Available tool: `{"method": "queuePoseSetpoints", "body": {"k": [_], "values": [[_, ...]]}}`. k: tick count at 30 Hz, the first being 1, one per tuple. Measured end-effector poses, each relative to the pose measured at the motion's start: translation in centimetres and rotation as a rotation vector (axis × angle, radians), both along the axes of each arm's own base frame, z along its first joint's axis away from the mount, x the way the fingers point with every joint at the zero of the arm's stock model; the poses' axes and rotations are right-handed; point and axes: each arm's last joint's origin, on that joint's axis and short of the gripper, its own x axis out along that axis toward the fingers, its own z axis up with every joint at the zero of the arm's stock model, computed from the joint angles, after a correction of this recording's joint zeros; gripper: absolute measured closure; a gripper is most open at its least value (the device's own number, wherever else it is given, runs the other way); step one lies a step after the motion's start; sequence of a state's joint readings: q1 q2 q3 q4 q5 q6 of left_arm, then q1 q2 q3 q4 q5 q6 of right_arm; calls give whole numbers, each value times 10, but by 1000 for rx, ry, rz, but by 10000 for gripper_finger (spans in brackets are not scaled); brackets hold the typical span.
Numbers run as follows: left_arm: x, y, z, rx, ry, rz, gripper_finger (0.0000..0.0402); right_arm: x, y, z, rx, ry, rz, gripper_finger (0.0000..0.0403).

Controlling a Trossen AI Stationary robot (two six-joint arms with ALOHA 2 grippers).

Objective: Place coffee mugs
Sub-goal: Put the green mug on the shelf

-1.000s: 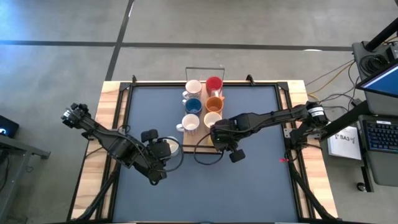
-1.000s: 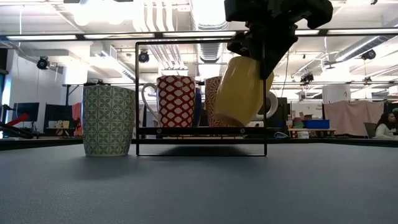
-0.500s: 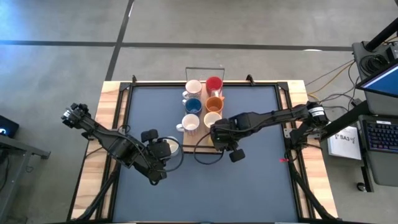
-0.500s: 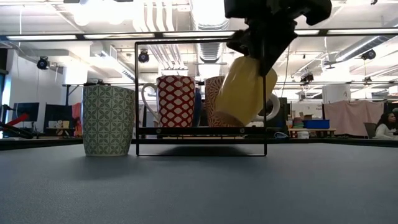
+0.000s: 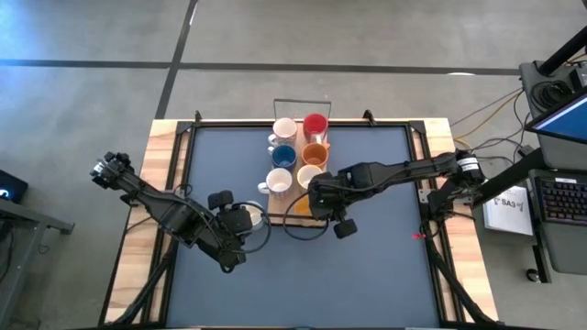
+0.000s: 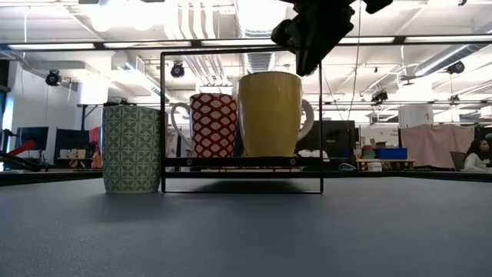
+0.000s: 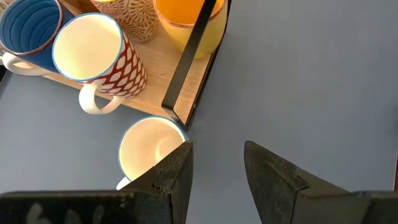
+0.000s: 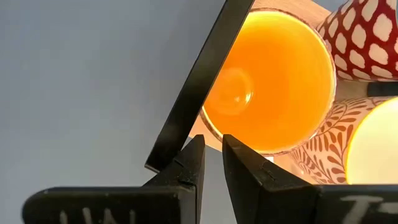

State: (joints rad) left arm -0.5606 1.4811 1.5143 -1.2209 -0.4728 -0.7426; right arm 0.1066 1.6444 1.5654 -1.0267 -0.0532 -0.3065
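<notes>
My left gripper grabs the green-patterned mug by its blue rim (image 5: 260, 210) next, to place it on the wooden tray.
The yellow mug (image 6: 269, 115), orange inside (image 8: 267, 87), stands upright at the near end of the long wooden tray (image 7: 168, 74), under the tray's black wire frame (image 6: 240, 52). Several other mugs fill the tray behind it, among them a red-and-white one (image 6: 215, 125) and a blue one (image 5: 284, 155). My right gripper (image 8: 212, 158) is just above the yellow mug's rim, fingers close together. A green-patterned mug (image 6: 132, 148) stands on the table left of the tray. My left gripper (image 7: 217, 162) hovers open beside it. My right gripper is clear of the yellow mug's rim (image 8: 214, 134), coming slanting down from above (image 6: 307, 54). The mug stands upright with its base on the tray.
The tray's upright wire frame (image 8: 199, 87) rises close beside the right fingers. The dark blue mat (image 5: 367, 275) lies bare near and right of the tray. Wooden table borders (image 5: 160, 183) run along both sides. Room and desks show beyond the far edge.
My right gripper has swung the yellow mug from a tilt in the air to upright and lowered it onto the tray's near end. The tray and its frame have shifted slightly toward the table's left.
</notes>
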Motion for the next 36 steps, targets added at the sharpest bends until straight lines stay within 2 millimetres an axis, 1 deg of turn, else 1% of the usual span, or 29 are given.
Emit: {"method": "queuePoseSetpoints", "body": {"k": [9, 12, 16, 19, 22, 28, 32, 36], "values": [[0, 0, 0, 0, 0, 0, 276, -2, -1, 1, -17, 21, -28, 355], [0, 0, -3, -3, 5, 14, 276, -6, -2, 9, -57, 34, -61, 354], [0, -1, -11, -25, 28, 43, 276, -15, -4, 21, -44, 38, -117, 353], [-1, 0, -25, -28, 61, 74, 276, -28, -5, 31, -25, 48, -171, 353], [-2, 0, -43, -30, 94, 101, 276, -39, -5, 40, 4, 26, -229, 353], [-2, 0, -79, 3, 118, 63, 276, -55, 8, 53, 61, -14, -288, 353], [-3, 2, -99, 63, 124, 17, 276, -63, 18, 55, 91, -14, -317, 353], [-6, 7, -110, 159, 135, -11, 276, -66, 27, 50, 102, 10, -331, 353]]}}
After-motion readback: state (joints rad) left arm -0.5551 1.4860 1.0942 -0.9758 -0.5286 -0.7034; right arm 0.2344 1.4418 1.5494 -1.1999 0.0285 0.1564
